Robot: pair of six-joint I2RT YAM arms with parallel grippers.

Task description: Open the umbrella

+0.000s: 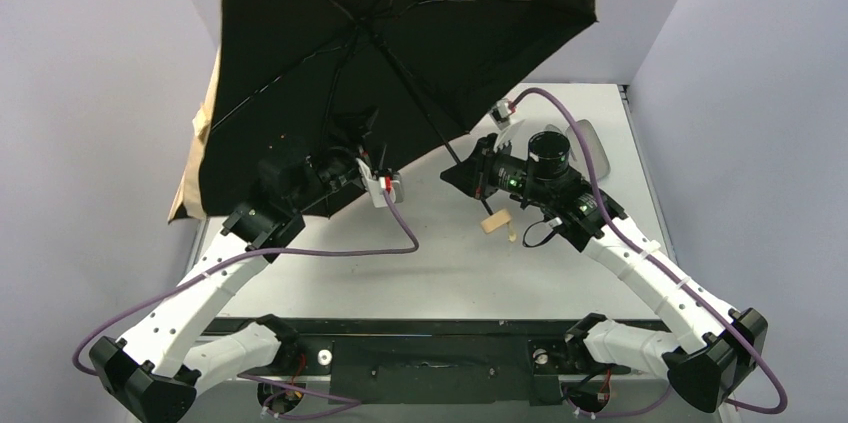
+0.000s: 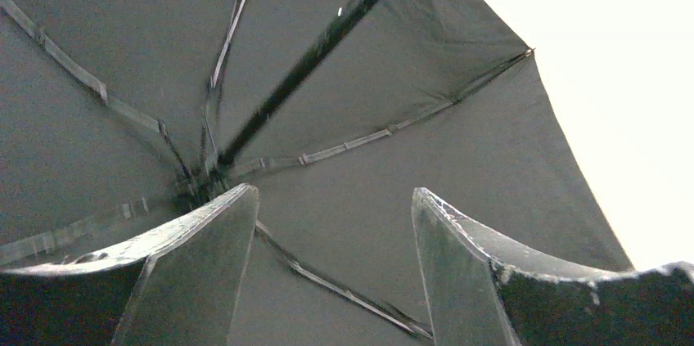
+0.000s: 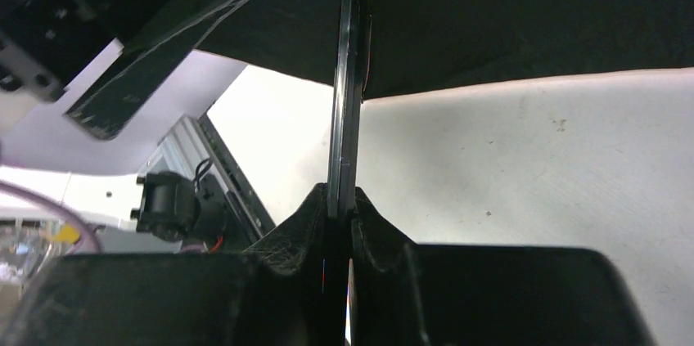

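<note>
I need to grab the umbrella's black stem beneath the lining (image 1: 418, 99) (image 2: 325, 42) with my left gripper next, between the ribs and my right gripper, so that my right gripper can let go.
The umbrella (image 1: 400, 33) stands spread wide over the back left of the table, its black lining facing me and tan fabric showing along the left edge. Its thin black shaft (image 1: 420, 108) slants down to the beige handle knob (image 1: 495, 223). My right gripper (image 1: 462, 176) is shut on the shaft (image 3: 348, 76) just above the knob; the right wrist view shows the right gripper (image 3: 342, 199) with both fingers pressed against the rod. My left gripper (image 1: 352, 138) sits under the canopy. In the left wrist view the left gripper (image 2: 334, 192) is open, with the shaft, lining and ribs (image 2: 344, 146) beyond it.
A pale grey oval case (image 1: 592, 143) lies behind the right arm on the white table (image 1: 450, 263). Purple cables loop from both wrists. The canopy's left edge hangs past the table's left side, close to the wall (image 1: 90, 93).
</note>
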